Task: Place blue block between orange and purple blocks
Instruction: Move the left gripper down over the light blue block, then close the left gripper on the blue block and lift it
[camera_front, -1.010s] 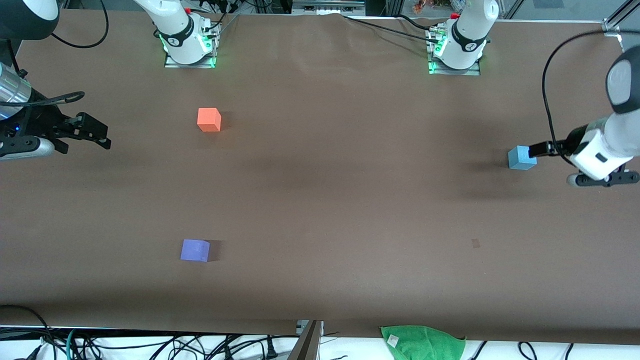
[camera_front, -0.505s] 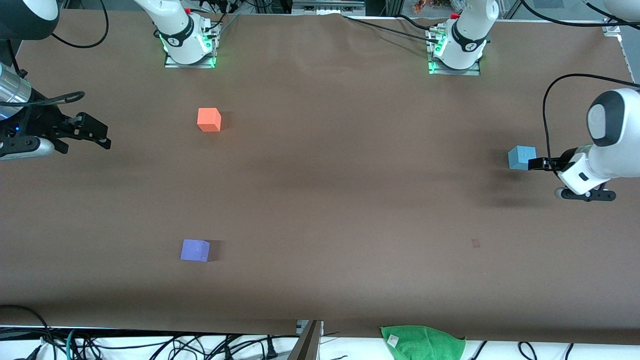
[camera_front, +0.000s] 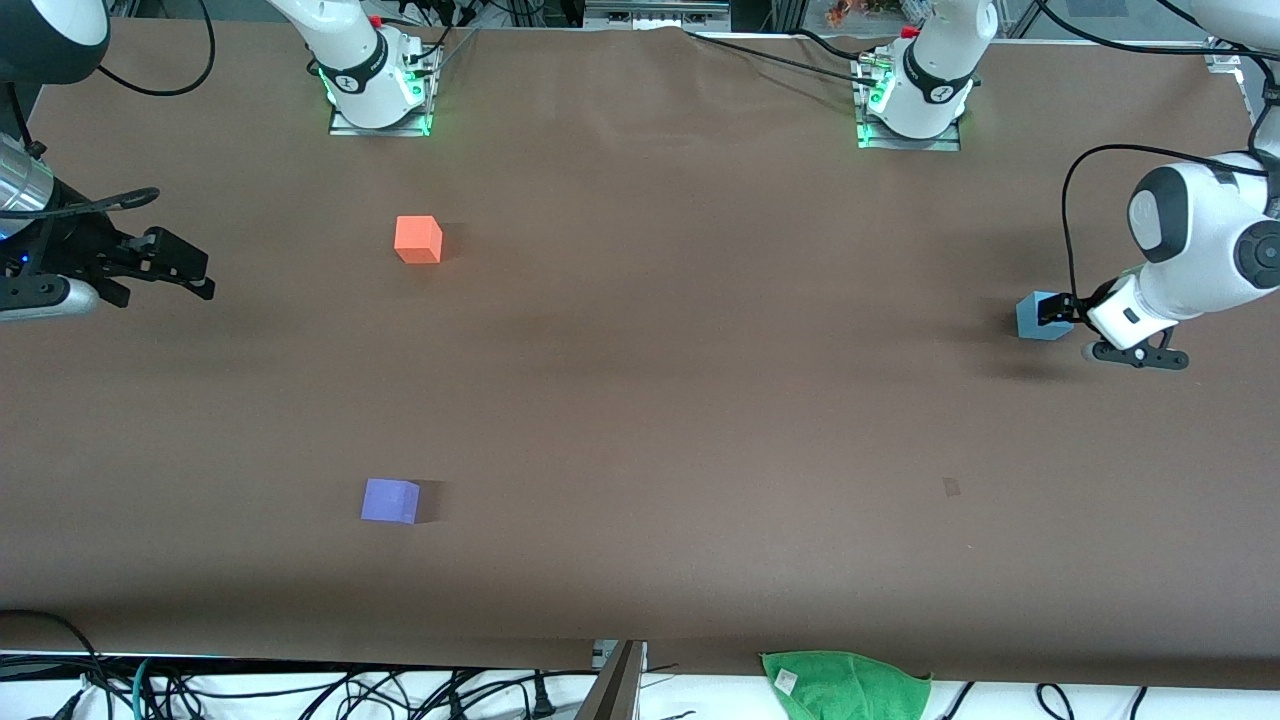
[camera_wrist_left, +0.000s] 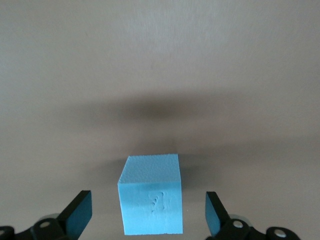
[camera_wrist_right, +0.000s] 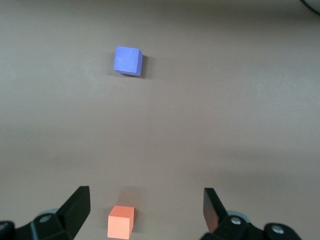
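Note:
My left gripper is going to take hold of the blue block (camera_front: 1030, 318) next, with its fingers on two opposite sides of it.
The blue block (camera_front: 1030, 318) sits on the brown table at the left arm's end. My left gripper (camera_front: 1052, 312) is open and low around it. In the left wrist view the blue block (camera_wrist_left: 150, 200) stands between the two fingers of my left gripper (camera_wrist_left: 148, 216), with a gap on each side. The orange block (camera_front: 418, 240) lies toward the right arm's end, near the bases. The purple block (camera_front: 390, 500) lies nearer to the front camera than the orange block. My right gripper (camera_front: 190, 272) is open and empty and waits at the right arm's end. The right wrist view, with my right gripper (camera_wrist_right: 146, 207) at its edge, shows the orange block (camera_wrist_right: 121, 221) and the purple block (camera_wrist_right: 128, 60).
A green cloth (camera_front: 848, 685) lies off the table's edge nearest the front camera. The two arm bases (camera_front: 375, 95) stand along the table's edge farthest from that camera. A small dark mark (camera_front: 951, 487) is on the table cover.
My left gripper has swung in toward the blue block and now has its fingers on either side of it. The blocks have not moved. The right arm has barely shifted.

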